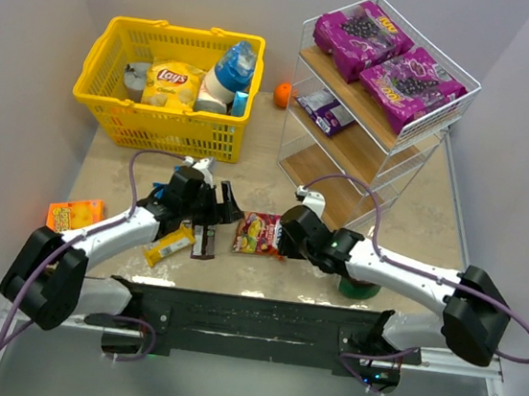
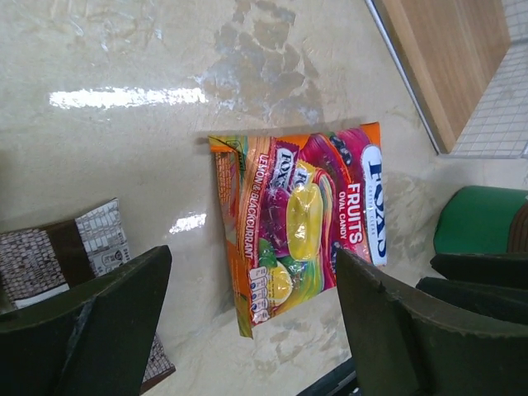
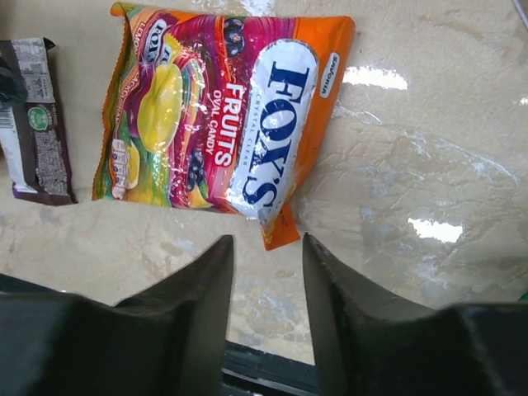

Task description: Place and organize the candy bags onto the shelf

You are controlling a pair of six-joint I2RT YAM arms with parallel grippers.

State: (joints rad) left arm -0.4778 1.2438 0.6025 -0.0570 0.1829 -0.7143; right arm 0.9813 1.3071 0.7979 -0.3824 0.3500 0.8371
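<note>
The left gripper will grab the Fox's Fruits candy bag's near edge (image 1: pixel 255 251) next, so the candy bag's far edge stays free to go into the shelf (image 1: pixel 375 125).
A red-orange Fox's Fruits candy bag (image 1: pixel 258 233) lies flat on the table between my two grippers. My left gripper (image 1: pixel 228 205) stands open just left of it, and in the left wrist view its wide-apart fingers (image 2: pixel 124 313) frame the bag (image 2: pixel 301 214). My right gripper (image 1: pixel 284 234) is closing at the bag's right edge, and the bag's orange corner (image 3: pixel 279 235) sits just ahead of the fingertips, ungripped. A small brown bag (image 1: pixel 204 242) and a yellow bag (image 1: pixel 170 244) lie under the left arm. The shelf (image 1: pixel 375 125) holds two large purple bags (image 1: pixel 388 54) on top and a smaller purple one (image 1: pixel 323 111) on the middle tier.
A yellow basket (image 1: pixel 110 116) with a Lay's bag and bottles stands at the back left. An orange fruit (image 1: pixel 282 94) lies beside the shelf. A flat orange box (image 1: pixel 75 214) rests at the left edge. A green object (image 1: pixel 358 289) sits under the right arm.
</note>
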